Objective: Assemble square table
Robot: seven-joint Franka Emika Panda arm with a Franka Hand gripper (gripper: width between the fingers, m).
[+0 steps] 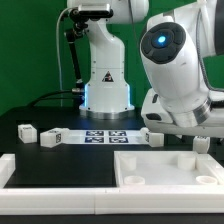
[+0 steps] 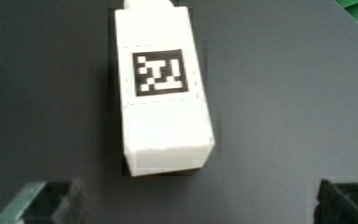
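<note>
The white tabletop needs a leg fitted onto it. My gripper next needs to grab the tagged leg by its plain square end [image 2: 167,150].
A white block leg [image 2: 167,90] with a black-and-white tag on its upper face lies on the black table. My gripper [image 2: 190,205] is open, its two dark fingertips [image 2: 34,205] wide apart and short of the leg's near end, touching nothing. The white tray-like tabletop [image 1: 150,150] lies at the front on the exterior view's right, rim up. Two more legs [image 1: 27,130] [image 1: 48,138] rest on the exterior view's left, and another leg [image 1: 150,137] lies beside the marker board. The arm [image 1: 175,80] hides the hand in the exterior view; a white block [image 1: 200,143] shows beneath it.
The marker board [image 1: 105,135] lies flat in front of the robot's base [image 1: 105,85]. A long white border rail [image 1: 50,172] runs along the front on the exterior view's left, next to the tabletop. A green backdrop closes the back.
</note>
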